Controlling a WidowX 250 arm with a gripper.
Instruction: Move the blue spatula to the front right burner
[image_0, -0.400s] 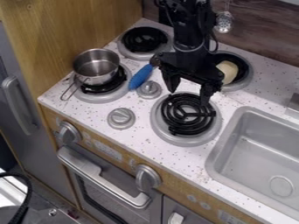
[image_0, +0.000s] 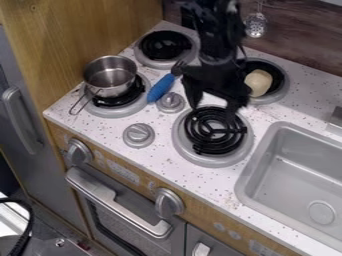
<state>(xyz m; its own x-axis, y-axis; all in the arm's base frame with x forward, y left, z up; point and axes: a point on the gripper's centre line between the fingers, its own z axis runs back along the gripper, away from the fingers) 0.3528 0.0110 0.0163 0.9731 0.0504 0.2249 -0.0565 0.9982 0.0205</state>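
Note:
The blue spatula (image_0: 160, 87) will go to the front right burner, so my gripper will grip it by its dark head next.
The black gripper (image_0: 212, 111) hangs over the back edge of the front right burner (image_0: 215, 131), its two fingers spread apart with nothing between them. To its left the blue spatula (image_0: 160, 87) lies on the white speckled counter, between the front left burner and the small grey knob. Its blue handle points toward the front, and its dark head (image_0: 178, 68) lies at the back end, close to the gripper's left side. The coils of the front right burner are bare.
A metal pot (image_0: 110, 77) sits on the front left burner, its wire handle toward the front. Behind is the back left burner (image_0: 164, 45). A pale round object (image_0: 258, 82) rests on the back right burner. Grey knobs (image_0: 139, 135) stand up from the counter; the sink (image_0: 300, 175) is at right.
The gripper has shifted slightly to the left, uncovering more of the spatula's dark head and of the pale object. The spatula has stayed where it was.

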